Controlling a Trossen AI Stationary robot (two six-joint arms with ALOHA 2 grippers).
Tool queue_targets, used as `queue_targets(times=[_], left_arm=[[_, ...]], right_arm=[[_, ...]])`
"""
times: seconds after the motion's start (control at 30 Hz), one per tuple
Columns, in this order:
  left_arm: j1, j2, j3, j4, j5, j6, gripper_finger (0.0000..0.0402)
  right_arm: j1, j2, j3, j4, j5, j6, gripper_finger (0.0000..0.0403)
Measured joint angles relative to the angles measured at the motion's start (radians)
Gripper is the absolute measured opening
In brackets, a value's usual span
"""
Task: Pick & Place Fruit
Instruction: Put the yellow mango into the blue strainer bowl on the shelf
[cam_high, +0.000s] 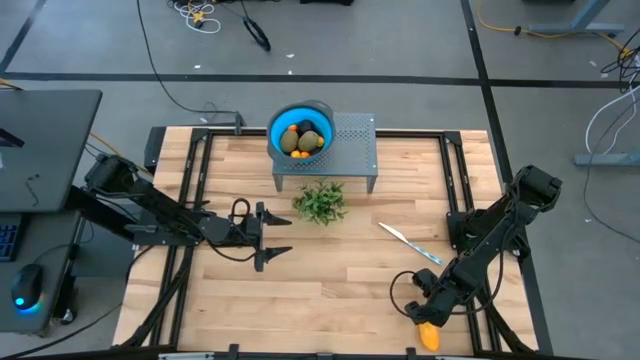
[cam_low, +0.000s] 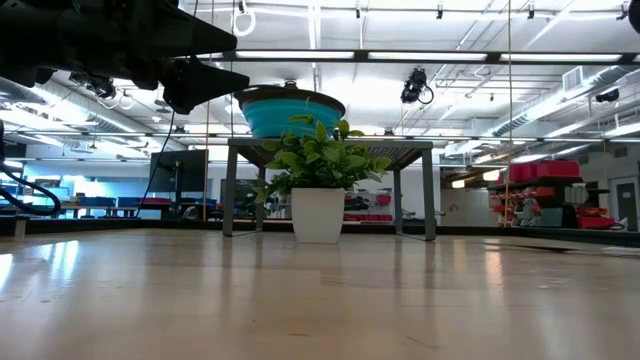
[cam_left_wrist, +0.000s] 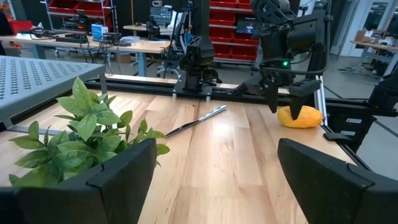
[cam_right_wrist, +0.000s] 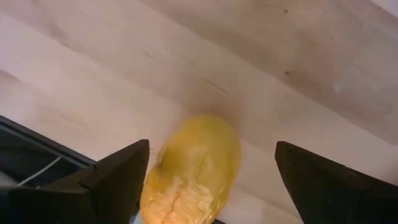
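Note:
The fingers of my right gripper reach down on both sides of the yellow oblong fruit (cam_high: 428, 336) (cam_right_wrist: 193, 174) and would hold it now, so my right gripper needs to close.
The larger yellow oblong fruit (cam_high: 428, 336) lies on the wooden table near its front right edge; it also shows in the right wrist view (cam_right_wrist: 194, 171) and the left wrist view (cam_left_wrist: 305, 117). My right gripper (cam_high: 424, 316) is open just above it, one finger on either side (cam_right_wrist: 211, 152), apart from it. A blue bowl (cam_high: 275, 130) on a grey perforated stand (cam_high: 355, 150) holds olive-green ovals (cam_high: 312, 141), a black ball (cam_high: 307, 127) and small orange pieces (cam_high: 300, 155). My left gripper (cam_high: 283, 237) is open and empty at mid-table, left of the plant.
A leafy green plant (cam_high: 320, 202) in a white pot (cam_low: 318, 213) stands in front of the stand. A thin white knife with a blue handle (cam_high: 410, 243) lies right of it. Metal rails (cam_high: 455, 190) frame the table. Bare wood lies between the two grippers.

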Motion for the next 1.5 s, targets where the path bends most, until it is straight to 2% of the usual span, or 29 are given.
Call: queue_targets(times=[0.37, 0.73, 1.0, 1.23, 1.5], left_arm=[[0.000, 0.000, 0.000, 0.000, 0.000, 0.000, 0.0343], [0.000, 0.000, 0.000, 0.000, 0.000, -0.001, 0.0343], [0.000, 0.000, 0.000, 0.000, 0.000, -0.004, 0.0343], [0.000, 0.000, 0.000, 0.000, 0.000, -0.004, 0.0343], [0.000, 0.000, 0.000, 0.000, 0.000, -0.004, 0.0343]], right_arm=[[0.000, 0.000, 0.000, 0.000, -0.001, 0.000, 0.0267], [-0.001, 0.000, 0.000, 0.039, -0.004, -0.036, 0.0211], [-0.002, 0.000, 0.000, 0.013, -0.070, -0.051, 0.0200], [-0.003, 0.000, 0.000, -0.056, -0.072, -0.076, 0.0200], [-0.058, 0.000, 0.000, -0.156, -0.081, -0.160, 0.0199]])
